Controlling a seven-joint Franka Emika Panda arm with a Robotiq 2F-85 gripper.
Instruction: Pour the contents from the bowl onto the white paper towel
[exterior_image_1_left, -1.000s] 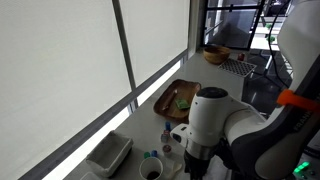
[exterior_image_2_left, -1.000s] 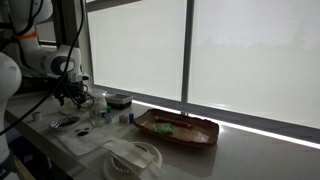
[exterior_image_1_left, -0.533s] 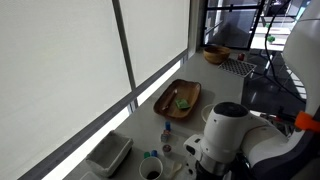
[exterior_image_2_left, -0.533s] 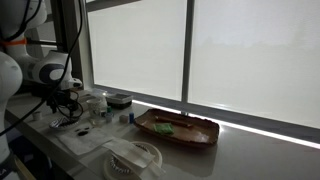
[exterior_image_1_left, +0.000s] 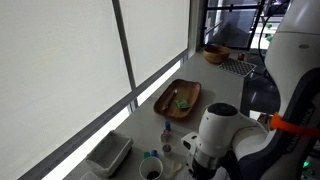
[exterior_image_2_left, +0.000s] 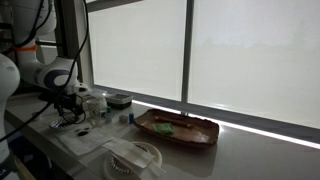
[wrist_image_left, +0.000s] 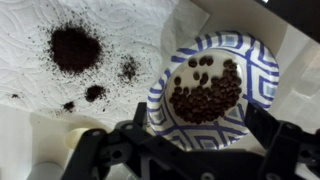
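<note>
My gripper is going to pick up the bowl (wrist_image_left: 210, 85) by its far rim next. The opposite rim stays free, so the bowl can tip and pour the beans onto the white paper towel.
In the wrist view a blue-and-white patterned bowl (wrist_image_left: 210, 85) holds dark coffee beans and stands upright. To its left lies the white paper towel (wrist_image_left: 120, 35) with several piles of dark grounds (wrist_image_left: 75, 48) on it. My gripper (wrist_image_left: 190, 145) is open just above the bowl's near rim in the wrist view, with one finger on each side and nothing held between them. In an exterior view my gripper (exterior_image_2_left: 72, 100) hangs low over the counter's left end. In the exterior view from behind the arm, the arm's body hides the gripper and the bowl.
A wooden tray (exterior_image_2_left: 178, 128) holding something green lies along the window sill and also shows from behind the arm (exterior_image_1_left: 178, 98). A white container (exterior_image_1_left: 108, 155), a small cup (exterior_image_1_left: 152, 168) and a bottle (exterior_image_1_left: 166, 133) stand near the arm. A paper plate (exterior_image_2_left: 135, 158) lies at the counter's front.
The arm has shifted and come down a little toward the counter. The bowl and paper towel show no clear movement.
</note>
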